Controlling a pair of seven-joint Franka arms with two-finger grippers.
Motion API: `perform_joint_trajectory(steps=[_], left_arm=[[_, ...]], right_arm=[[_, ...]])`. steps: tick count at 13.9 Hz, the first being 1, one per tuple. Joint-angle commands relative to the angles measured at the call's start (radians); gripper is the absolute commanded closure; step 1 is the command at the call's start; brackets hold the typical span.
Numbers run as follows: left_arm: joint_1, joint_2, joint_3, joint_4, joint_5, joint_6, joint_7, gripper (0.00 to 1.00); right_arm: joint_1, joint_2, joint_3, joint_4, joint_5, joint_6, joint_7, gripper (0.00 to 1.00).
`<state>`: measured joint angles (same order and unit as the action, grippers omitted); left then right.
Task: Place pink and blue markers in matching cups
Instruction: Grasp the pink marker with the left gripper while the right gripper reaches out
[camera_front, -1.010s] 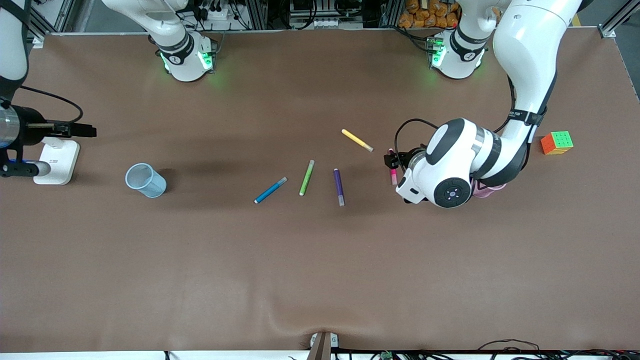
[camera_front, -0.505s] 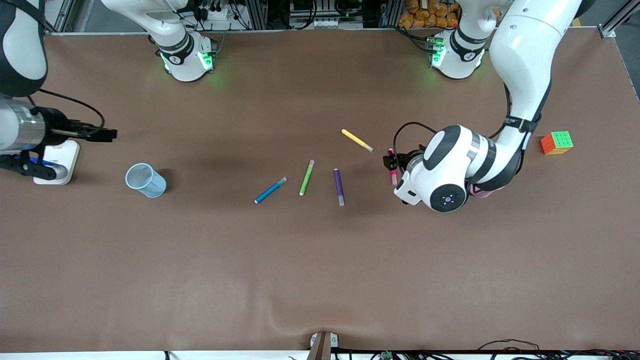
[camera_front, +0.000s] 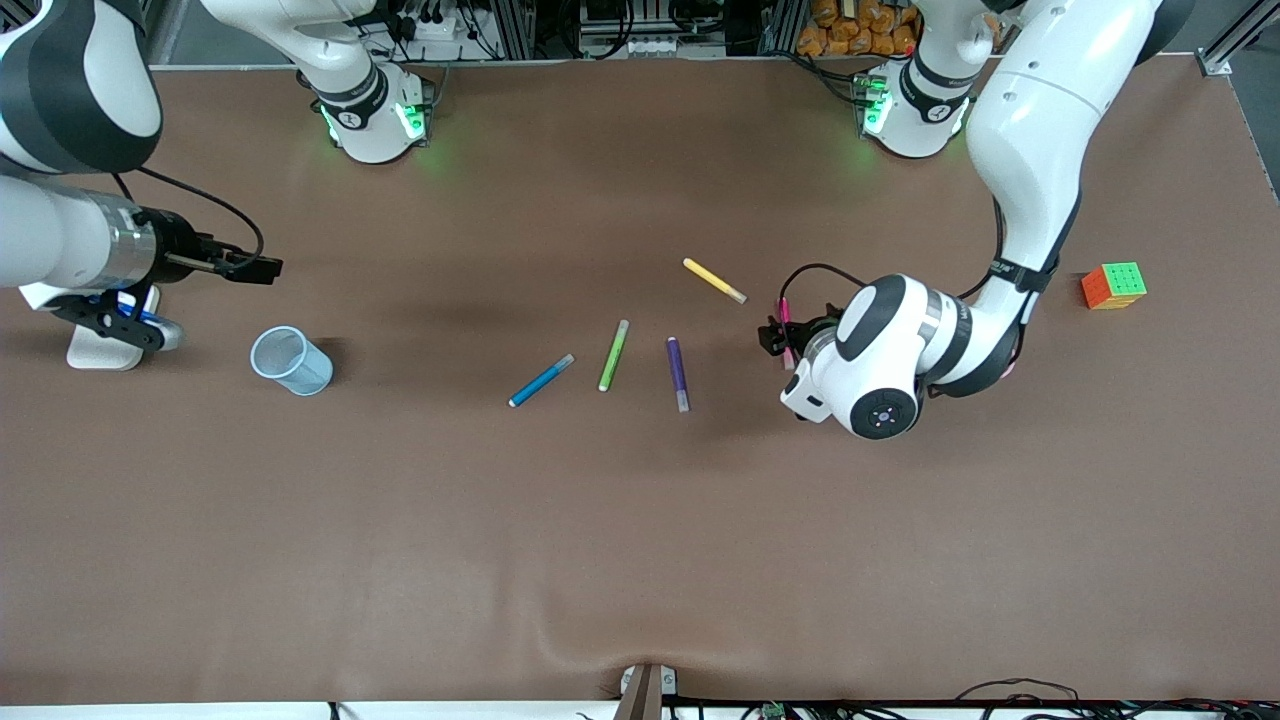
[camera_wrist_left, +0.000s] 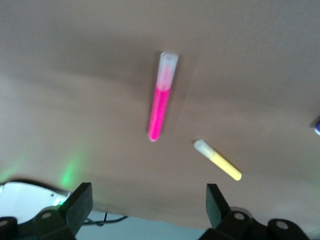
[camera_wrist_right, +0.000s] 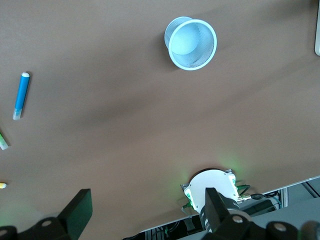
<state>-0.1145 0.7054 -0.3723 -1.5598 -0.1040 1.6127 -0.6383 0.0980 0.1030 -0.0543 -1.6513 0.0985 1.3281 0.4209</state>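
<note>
Next, my left gripper grabs its body beside the clear cap (camera_wrist_left: 161, 100), so the pink marker's rounded pink end (camera_wrist_left: 154, 135) stays free to enter the matching cup.
The pink marker (camera_front: 785, 310) lies on the table, partly covered by my left gripper (camera_front: 772, 336), which hangs open just over it. In the left wrist view the pink marker (camera_wrist_left: 161, 105) lies clear of the open gripper (camera_wrist_left: 147, 205). The blue marker (camera_front: 541, 381) lies near the table's middle. The pale blue cup (camera_front: 291, 360) stands upright toward the right arm's end. My right gripper (camera_front: 262, 268) is open and empty in the air over bare table beside that cup. The right wrist view shows the cup (camera_wrist_right: 191, 42), the blue marker (camera_wrist_right: 20, 95) and the gripper (camera_wrist_right: 146, 210). The pink cup is hidden under the left arm.
A green marker (camera_front: 613, 355) and a purple marker (camera_front: 678, 373) lie between the blue and pink markers. A yellow marker (camera_front: 715, 280) lies beside the pink one, also in the left wrist view (camera_wrist_left: 220, 161). A colour cube (camera_front: 1113, 285) and a white block (camera_front: 100, 350) sit at the table's ends.
My right arm has swung in from the table's end toward the blue cup. My left arm has shifted slightly toward the markers and now covers the pink cup.
</note>
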Motion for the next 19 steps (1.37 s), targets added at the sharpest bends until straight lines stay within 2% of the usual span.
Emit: perform_joint_trajectory(steps=[1, 3, 5, 9, 13, 17, 19], left_arm=[[0.003, 0.02, 0.001, 0.007, -0.019, 0.026, 0.045, 0.0], [0.003, 0.02, 0.006, 0.004, -0.017, 0.026, 0.043, 0.0], [0.0, 0.025, 0.016, 0.001, -0.01, 0.027, 0.046, 0.0], [-0.002, 0.051, 0.018, 0.001, -0.01, 0.042, 0.048, 0.0], [0.003, 0.091, 0.019, 0.012, -0.011, 0.119, 0.048, 0.0], [0.0, 0.118, 0.047, 0.007, 0.015, 0.171, 0.071, 0.0], [0.001, 0.12, 0.049, 0.007, 0.015, 0.171, 0.075, 0.06]], right_arm=[[0.008, -0.054, 0.001, -0.057, 0.013, 0.029, 0.041, 0.0], [0.014, -0.095, 0.004, -0.125, 0.015, 0.107, 0.058, 0.0], [0.014, -0.141, 0.033, -0.2, 0.015, 0.175, 0.099, 0.0], [0.014, -0.134, 0.033, -0.2, 0.033, 0.233, 0.122, 0.0], [0.04, -0.111, 0.036, -0.212, 0.039, 0.327, 0.193, 0.0], [0.055, -0.108, 0.056, -0.263, 0.043, 0.367, 0.237, 0.0], [0.055, -0.109, 0.082, -0.271, 0.044, 0.378, 0.286, 0.0]])
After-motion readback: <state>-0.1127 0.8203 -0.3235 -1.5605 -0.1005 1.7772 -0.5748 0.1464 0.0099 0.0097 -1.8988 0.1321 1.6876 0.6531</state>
